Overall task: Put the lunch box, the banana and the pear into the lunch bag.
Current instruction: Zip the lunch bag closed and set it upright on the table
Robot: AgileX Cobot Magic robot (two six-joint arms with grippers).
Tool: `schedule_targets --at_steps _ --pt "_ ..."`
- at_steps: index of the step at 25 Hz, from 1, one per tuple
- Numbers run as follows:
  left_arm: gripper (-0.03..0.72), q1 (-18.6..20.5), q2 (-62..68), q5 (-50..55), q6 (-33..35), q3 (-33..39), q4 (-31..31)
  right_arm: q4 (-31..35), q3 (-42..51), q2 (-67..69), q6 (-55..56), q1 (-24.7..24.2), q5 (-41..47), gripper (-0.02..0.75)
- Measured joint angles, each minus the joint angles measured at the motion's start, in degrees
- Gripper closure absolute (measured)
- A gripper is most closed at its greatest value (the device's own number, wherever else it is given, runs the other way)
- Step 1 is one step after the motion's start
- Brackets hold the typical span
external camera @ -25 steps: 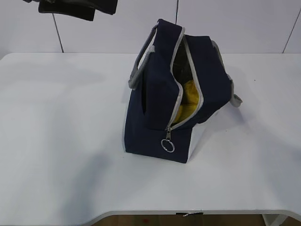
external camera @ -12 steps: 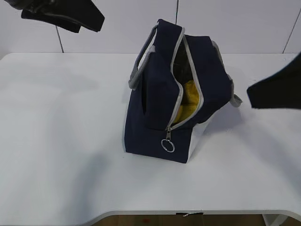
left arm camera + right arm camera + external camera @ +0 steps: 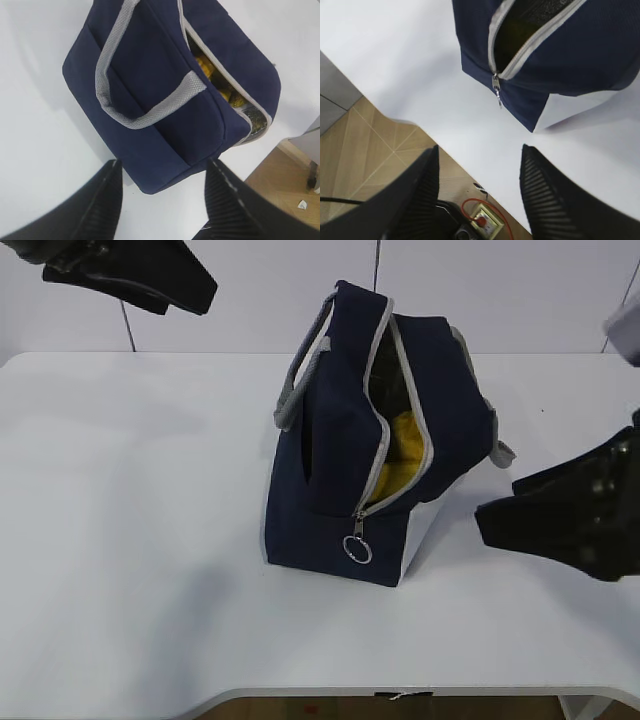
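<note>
I will zip the packed lunch bag point(image 3: 330, 440) shut, so next I will use my right gripper to grab the zipper by its ring pull point(image 3: 357, 549).
The navy lunch bag point(image 3: 340, 440) stands mid-table with its zipper open and its ring pull point(image 3: 357, 549) hanging at the front. Yellow fruit point(image 3: 400, 455) shows through the opening; the left wrist view shows this yellow fruit point(image 3: 212, 70) too. I cannot tell the banana from the pear there. The lunch box is hidden. My left gripper point(image 3: 185, 295) hovers open and empty, high at the back left, looking down on the lunch bag point(image 3: 160, 115). My right gripper point(image 3: 497, 505) hangs open and empty just right of the bag, above the table's front edge.
The white table point(image 3: 130, 500) spreads wide on both sides of the bag. Its front edge point(image 3: 445, 145) runs under my right gripper point(image 3: 480, 150). Below it lies wooden floor with a red cable and a switch box point(image 3: 482, 220). A grey handle point(image 3: 150, 107) arches over the bag's side.
My right gripper has come into view from the right and dropped down beside the bag. My left gripper has shifted left at the top. The bag has not moved.
</note>
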Motion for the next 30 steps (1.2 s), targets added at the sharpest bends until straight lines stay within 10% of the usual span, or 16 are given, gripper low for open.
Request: schedule_targets --at_steps 6,16,30 --pt "0.291 0.00 0.00 0.00 0.12 0.00 0.04 13.26 2.61 4.72 -17.43 0.00 -2.33 0.318" --pt "0.295 0.00 0.00 0.00 0.58 0.00 0.04 58.99 17.39 6.98 -70.81 0.00 -7.75 0.318" --pt "0.295 0.00 0.00 0.00 0.71 0.00 0.04 62.61 12.36 25.59 -83.96 0.00 -4.63 0.318"
